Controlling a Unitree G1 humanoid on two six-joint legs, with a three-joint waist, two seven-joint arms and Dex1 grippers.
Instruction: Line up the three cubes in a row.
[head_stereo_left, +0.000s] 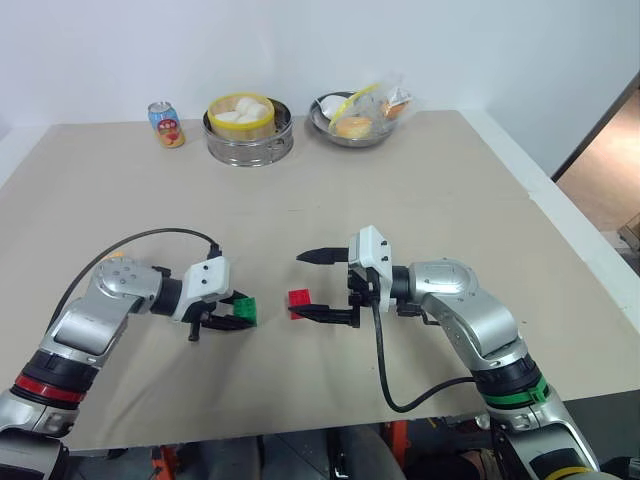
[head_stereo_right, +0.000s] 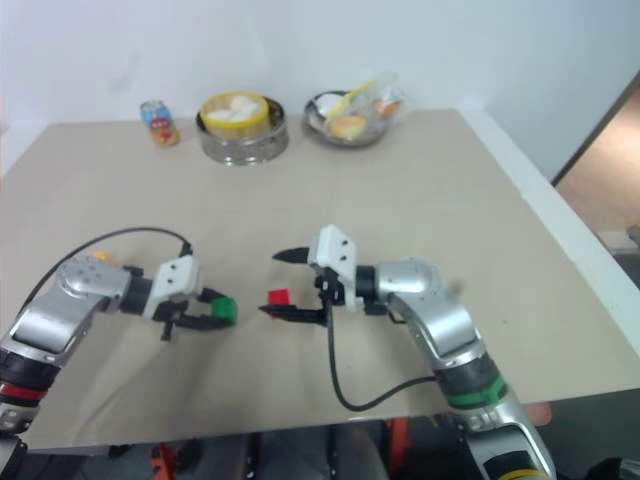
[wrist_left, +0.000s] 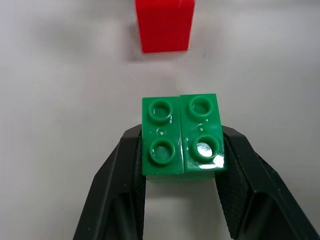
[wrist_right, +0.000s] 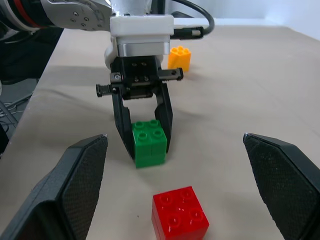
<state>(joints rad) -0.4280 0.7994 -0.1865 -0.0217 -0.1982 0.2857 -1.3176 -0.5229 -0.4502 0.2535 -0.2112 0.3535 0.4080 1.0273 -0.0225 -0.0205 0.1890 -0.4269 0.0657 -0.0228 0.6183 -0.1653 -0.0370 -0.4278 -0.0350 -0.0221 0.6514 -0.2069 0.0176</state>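
With its base on the tabletop near the red cube, the green cube (head_stereo_left: 247, 310) would stand in place, so it is now time for my left gripper to let go.
My left gripper (head_stereo_left: 232, 320) is shut on the green cube (head_stereo_left: 247, 310), one black finger on each side (wrist_left: 125, 185), low at the table's surface. The red cube (head_stereo_left: 298, 300) sits on the table a short way to the right of the green one (wrist_right: 149, 144), with a gap between them. My right gripper (head_stereo_left: 320, 286) stands wide open, pointing left, its fingers straddling the red cube (wrist_right: 179, 217) without touching it. The yellow-orange cube (wrist_right: 180, 57) lies further left, behind my left arm, and shows as a small orange spot (head_stereo_right: 100, 257).
At the table's far edge stand a small drink can (head_stereo_left: 166, 124), a metal steamer with white buns (head_stereo_left: 247, 130) and a metal bowl of food (head_stereo_left: 352, 120). The table's white right edge (head_stereo_left: 560, 200) runs diagonally. Black cables loop from both wrists.
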